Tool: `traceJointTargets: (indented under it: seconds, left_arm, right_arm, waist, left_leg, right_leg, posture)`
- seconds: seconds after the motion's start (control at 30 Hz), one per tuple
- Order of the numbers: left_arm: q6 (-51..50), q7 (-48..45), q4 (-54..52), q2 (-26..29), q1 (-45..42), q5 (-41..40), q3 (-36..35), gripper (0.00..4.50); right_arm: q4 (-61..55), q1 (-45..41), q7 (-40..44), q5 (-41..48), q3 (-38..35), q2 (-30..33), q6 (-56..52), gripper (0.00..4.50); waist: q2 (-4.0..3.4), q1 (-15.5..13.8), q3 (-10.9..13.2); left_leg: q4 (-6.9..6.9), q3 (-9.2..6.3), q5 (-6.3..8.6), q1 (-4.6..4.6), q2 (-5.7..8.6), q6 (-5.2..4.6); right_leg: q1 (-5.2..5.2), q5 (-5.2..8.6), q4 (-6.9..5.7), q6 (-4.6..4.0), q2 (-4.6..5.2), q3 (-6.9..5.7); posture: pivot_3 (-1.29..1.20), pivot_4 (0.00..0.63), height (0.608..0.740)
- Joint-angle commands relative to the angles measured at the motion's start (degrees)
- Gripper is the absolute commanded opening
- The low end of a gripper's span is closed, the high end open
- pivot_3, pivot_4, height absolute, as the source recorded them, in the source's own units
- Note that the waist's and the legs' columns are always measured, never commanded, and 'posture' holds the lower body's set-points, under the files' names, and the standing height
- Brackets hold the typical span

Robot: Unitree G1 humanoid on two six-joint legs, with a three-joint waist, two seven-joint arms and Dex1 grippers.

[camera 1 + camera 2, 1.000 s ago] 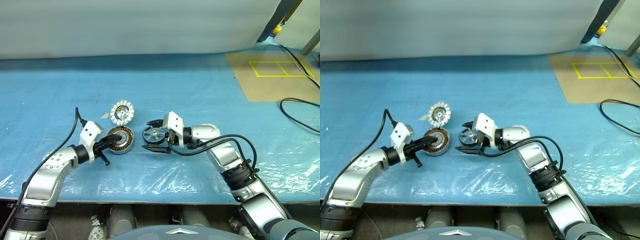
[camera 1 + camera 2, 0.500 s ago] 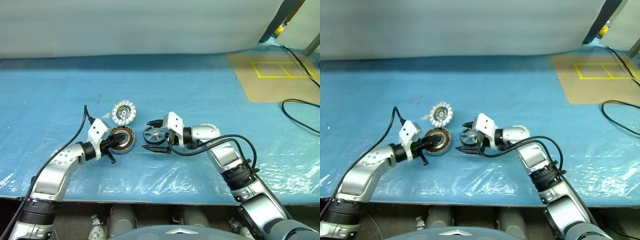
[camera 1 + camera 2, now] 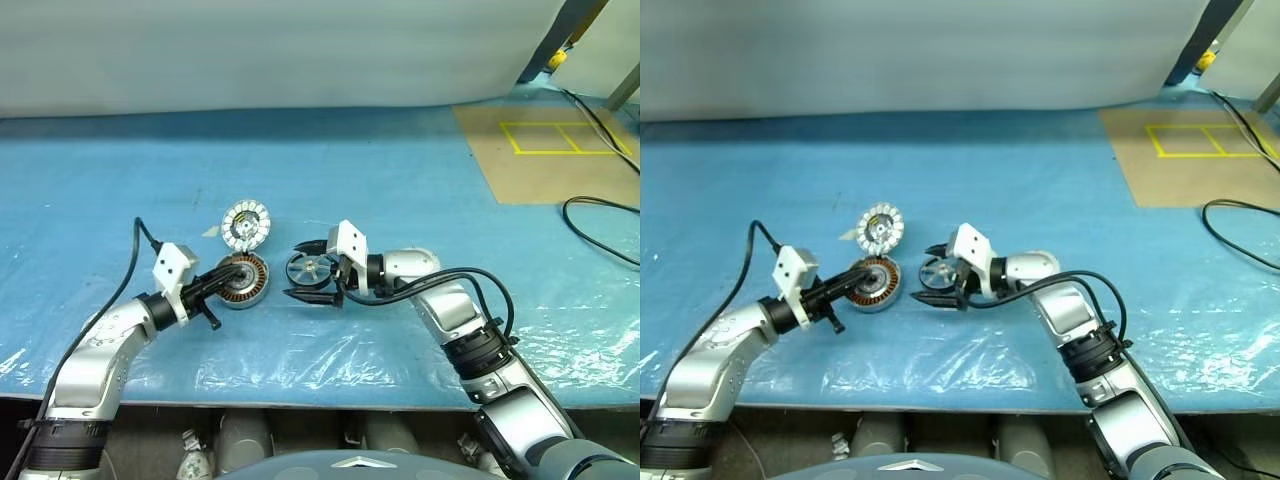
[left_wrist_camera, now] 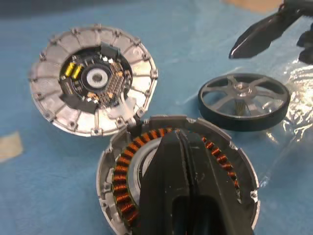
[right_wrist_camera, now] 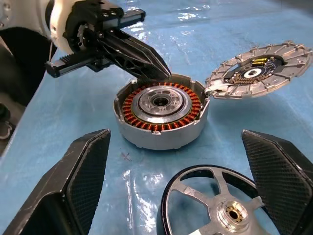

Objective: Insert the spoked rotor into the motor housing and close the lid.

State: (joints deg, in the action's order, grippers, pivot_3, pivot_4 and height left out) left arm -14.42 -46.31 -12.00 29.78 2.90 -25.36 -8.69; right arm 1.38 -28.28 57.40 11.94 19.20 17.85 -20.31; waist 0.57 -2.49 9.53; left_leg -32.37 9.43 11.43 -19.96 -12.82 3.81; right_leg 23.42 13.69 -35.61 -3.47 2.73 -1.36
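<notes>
I will next use my right gripper to grab the spoked rotor by its central hub (image 3: 310,267), so its outer ring stays free to go into the motor housing (image 3: 243,279).
The motor housing (image 3: 243,279), a disc with copper windings around a silver hub, lies open-side up on the blue sheet. My left gripper (image 3: 236,268) is shut and empty, its tips (image 5: 157,70) reaching over the housing's rim and windings. The lid (image 3: 245,224) lies just behind, white-segmented face up, its edge against the housing's far rim. The spoked rotor (image 3: 308,270) lies flat to the housing's right. My right gripper (image 3: 303,271) is open with one finger (image 5: 73,181) on each side of the rotor, clear of it.
A tan board (image 3: 545,150) with yellow tape lines lies at the far right, with a black cable (image 3: 600,225) looping near it. Crinkled clear plastic (image 3: 300,355) covers the front of the blue table sheet. A grey wall (image 3: 280,50) bounds the far side.
My left arm swung in toward the housing, then drew back a little, its shut tips staying at the housing. The right gripper, rotor, housing and lid stayed put.
</notes>
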Motion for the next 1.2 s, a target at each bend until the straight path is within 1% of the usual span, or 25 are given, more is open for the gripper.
traceJointTargets:
  seconds: [0.03, 0.1, 0.27, 0.4, 0.57, 0.73, 0.97, 1.1, 1.2]
  left_arm:
    - [3.94, -0.58, -4.49, -1.16, 2.78, -1.62, -1.72, 0.01]
    - [4.95, -0.37, -5.70, -1.67, 4.22, -1.76, -1.91, 0.01]
    - [7.76, -0.05, -8.81, -2.81, 11.19, -1.58, -2.53, 0.01]
    - [9.49, 0.76, -10.71, -3.48, 15.75, -1.05, -2.56, 0.01]
    - [11.08, 2.75, -12.35, -5.16, 17.20, 0.02, -0.93, 0.01]
    - [11.20, 4.83, -14.29, -6.43, 18.06, 1.35, 1.03, 0.01]
    - [11.09, 6.94, -15.15, -7.30, 18.57, 2.15, 2.10, 0.01]
    - [12.18, 6.85, -13.60, -7.63, 18.69, 2.74, 2.75, 0.01]
    - [12.88, 6.56, -12.42, -7.76, 18.52, 2.98, 2.86, 0.00]
  right_arm:
    - [-2.30, -3.12, 0.12, 2.60, -2.14, 0.13, -4.09, 4.50]
    - [-2.55, -3.96, 0.21, 3.34, -2.51, 0.27, -5.97, 4.50]
    - [-0.66, -9.54, 2.60, 3.88, -1.97, 2.17, -12.30, 4.50]
    - [5.41, -16.17, 6.48, -0.17, 2.90, 5.11, -15.38, 4.50]
    - [12.90, -22.72, 10.61, -3.84, 7.64, 5.15, -15.21, 4.50]
    - [20.47, -27.34, 13.40, -7.43, 11.37, 4.19, -14.99, 4.50]
    - [25.75, -30.34, 16.22, -10.06, 12.44, 3.10, -14.26, 4.50]
    - [26.99, -30.90, 16.74, -10.78, 12.02, 2.30, -13.97, 4.50]
    - [27.28, -30.99, 16.77, -11.10, 11.54, 1.93, -13.70, 3.91]
  waist:
    - [0.00, 0.02, 0.00]
    - [0.00, 0.04, 0.00]
    - [-0.03, 0.14, 0.02]
    - [-0.04, 0.10, 0.03]
    - [-0.10, -0.02, 0.07]
    - [-0.10, -0.01, 0.07]
    - [-0.11, -0.03, 0.07]
    - [-0.11, -0.02, 0.07]
    - [-0.11, -0.04, 0.07]
  left_leg:
    - [0.01, 0.00, 0.00, 0.00, 0.00, 0.00]
    - [0.04, 0.01, 0.00, -0.01, -0.03, 0.00]
    - [0.06, 0.03, 0.00, 0.03, -0.04, 0.00]
    - [0.06, 0.03, 0.01, 0.06, -0.05, -0.01]
    - [0.03, 0.03, 0.01, 0.07, -0.05, -0.01]
    - [0.04, 0.03, 0.01, 0.04, -0.06, -0.01]
    - [-0.03, 0.03, 0.01, -0.04, -0.07, -0.01]
    - [-0.06, 0.05, 0.01, -0.03, -0.09, -0.02]
    - [-0.06, 0.05, 0.01, -0.03, -0.09, -0.03]
  right_leg:
    - [-0.01, 0.00, -0.01, 0.00, 0.00, 0.00]
    - [-0.01, 0.00, -0.02, 0.00, -0.01, 0.00]
    - [0.03, 0.01, 0.02, 0.00, -0.03, 0.00]
    - [0.02, 0.01, 0.00, 0.00, -0.02, 0.00]
    - [0.04, 0.01, -0.01, 0.00, -0.02, -0.01]
    - [0.07, 0.01, -0.02, -0.01, -0.03, -0.01]
    - [0.20, 0.01, -0.10, -0.02, -0.03, -0.01]
    - [0.21, 0.00, -0.12, -0.02, -0.02, -0.01]
    - [0.22, 0.00, -0.13, -0.02, -0.03, -0.01]
  posture:
    - [0.00, 0.150, 0.740]
    - [0.00, 0.150, 0.740]
    - [0.00, 0.150, 0.740]
    - [0.00, 0.150, 0.740]
    - [0.00, 0.150, 0.740]
    - [0.00, 0.150, 0.740]
    - [0.00, 0.150, 0.740]
    - [0.00, 0.150, 0.740]
    - [0.00, 0.150, 0.740]
